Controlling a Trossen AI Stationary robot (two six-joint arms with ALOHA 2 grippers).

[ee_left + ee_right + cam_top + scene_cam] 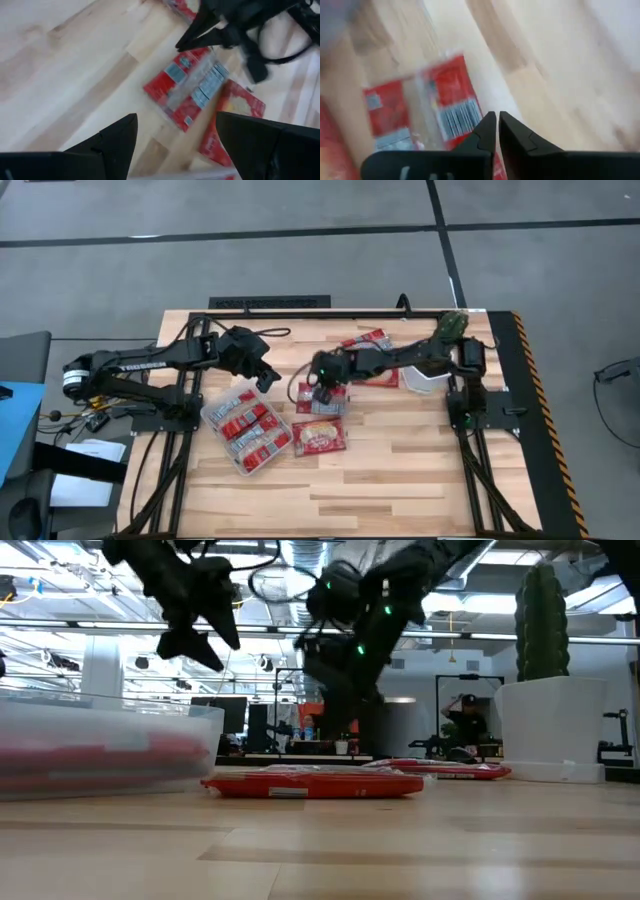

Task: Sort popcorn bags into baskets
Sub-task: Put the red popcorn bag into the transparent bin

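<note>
My left gripper is to go to the popcorn bag and take hold of its red end [303, 395] beside the barcode. Then it should drop the bag into the clear tub [213, 416].
The clear tub [213, 416] holds several red popcorn bags and stands on the table's left half; its wall also shows in the low view [100, 730]. My right gripper [323, 392] [497, 122] is shut, pointing down over the edge of a red packet [310, 402] [445, 95] that lies flat on the table. Another packet [320, 438] [315, 783] lies nearer the front edge. My left gripper [266, 378] [175, 120] is open and hovers above the tub's far right corner, holding nothing. It looks at the same packet [192, 85]. My right gripper's shut fingertips [487, 125] stand at the barcode edge [465, 120] of the red packet, coming from above. I cannot tell whether they touch it. The packet lies flat on the table.
Two more packets [366, 340] [378, 377] lie farther back on the table. A white pot [550, 730] with a green cactus [542, 620] stands at the right, under my right arm. Bare wood stretches along the near edge [400, 490].
</note>
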